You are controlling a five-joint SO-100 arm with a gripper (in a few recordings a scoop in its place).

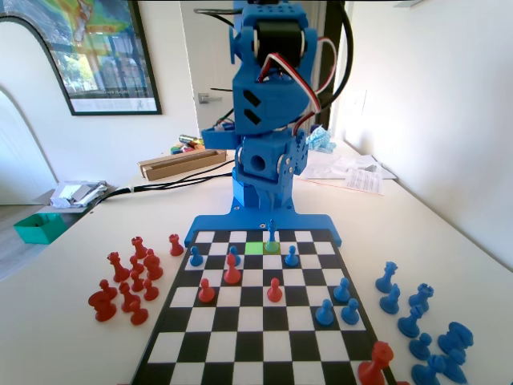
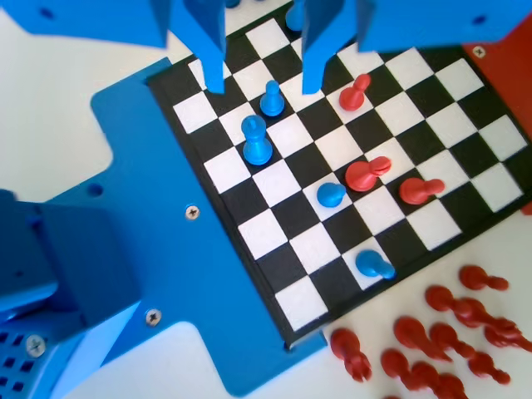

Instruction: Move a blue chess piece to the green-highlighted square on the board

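Observation:
The tall blue chess piece should next be grabbed by its pointed upper part with my gripper, so that I can move it onto the green-highlighted square (image 1: 254, 248).
The blue chess piece (image 1: 272, 234), slim with a pointed top, stands on the olive-yellow square near the far end of the board (image 1: 264, 337). The green-highlighted square (image 1: 254, 248) lies bare, touching that square on its left. In the wrist view the same piece (image 2: 256, 140) stands upright two squares in from the board's blue edge (image 2: 249, 274). My gripper (image 2: 263, 83) hangs open above the board, holding nothing. Its jaws straddle a short blue pawn (image 2: 271, 98) well below them. The tall piece is just below the jaw tips in that view, between them from left to right.
Blue pawns (image 1: 234, 255) (image 1: 292, 257) and red pieces (image 1: 232, 269) (image 1: 274, 289) stand near the green square. Captured red pieces (image 1: 128, 281) crowd the table at the left and blue ones (image 1: 425, 321) at the right. A red piece (image 1: 377, 365) stands at the near right corner.

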